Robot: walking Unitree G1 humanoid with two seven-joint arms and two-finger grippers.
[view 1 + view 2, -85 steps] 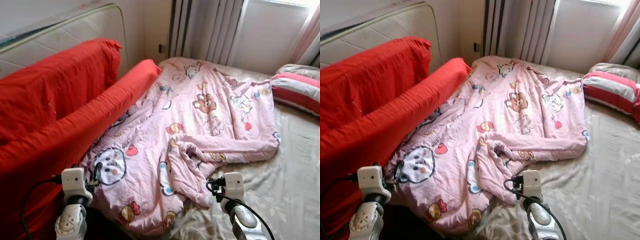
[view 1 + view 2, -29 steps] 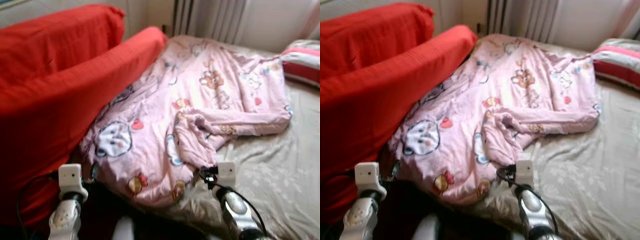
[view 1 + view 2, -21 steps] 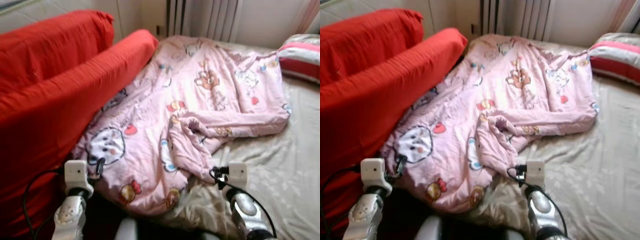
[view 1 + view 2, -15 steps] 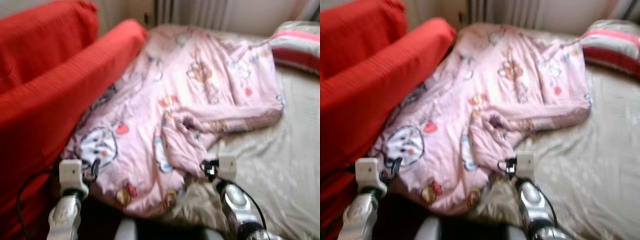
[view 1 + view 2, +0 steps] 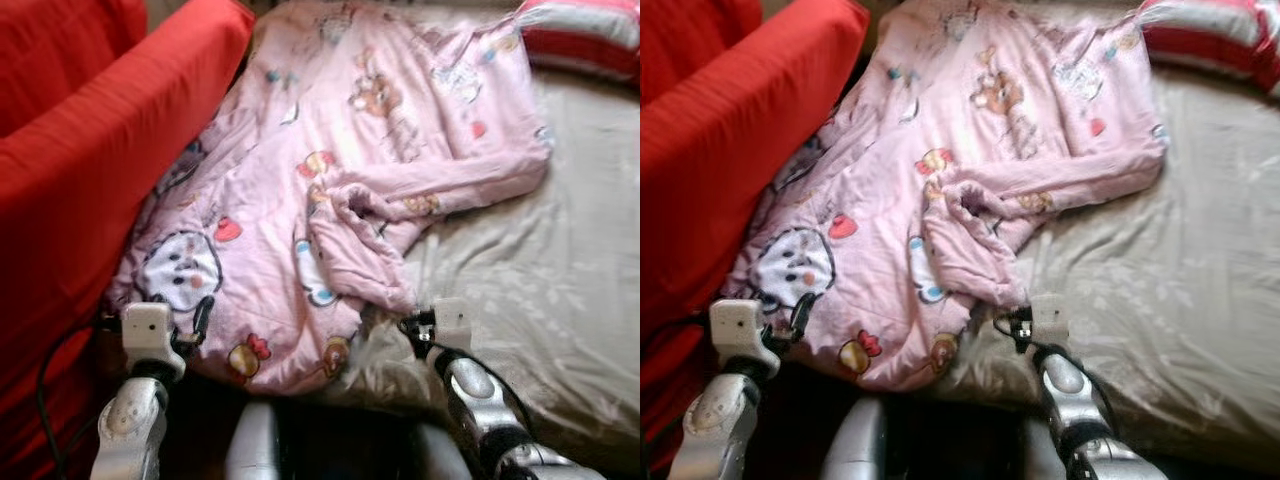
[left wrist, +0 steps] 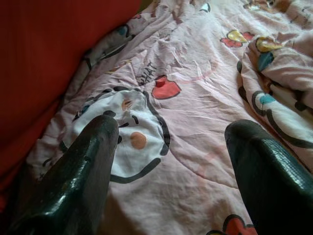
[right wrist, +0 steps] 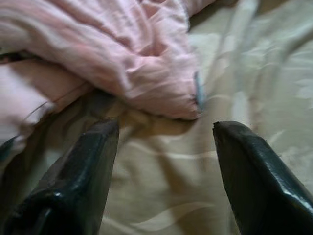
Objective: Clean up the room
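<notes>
My right gripper is about to grab the quilt by its folded corner (image 5: pixel 402 297). That corner is raised off the sheet, while the wide printed cloth (image 5: pixel 265 200) lies loose.
A crumpled pink quilt (image 5: pixel 330 200) printed with cartoon animals lies across the bed's beige sheet (image 5: pixel 540 280), its near edge hanging at the bed's front. My left gripper (image 5: pixel 200 320) is open just above the quilt's near left corner, over a white cartoon face (image 6: pixel 124 132); nothing sits between its fingers (image 6: pixel 88 166). My right gripper (image 5: pixel 415 330) is open too, low over the sheet right by the quilt's folded corner (image 7: pixel 161 93). That corner lies just beyond its fingers (image 7: pixel 254 166) and is not held.
A big red-covered cushion or mattress (image 5: pixel 90 150) leans along the bed's left side, pressed against the quilt. A red-and-white striped pillow (image 5: pixel 590 35) lies at the far right. The sheet's right half is bare. My silver legs (image 5: pixel 250 450) stand at the bed's front edge.
The camera has tilted down and come closer, so the bed looks larger and the wall and curtain have left the picture. Both grippers stay open at the quilt's near edge.
</notes>
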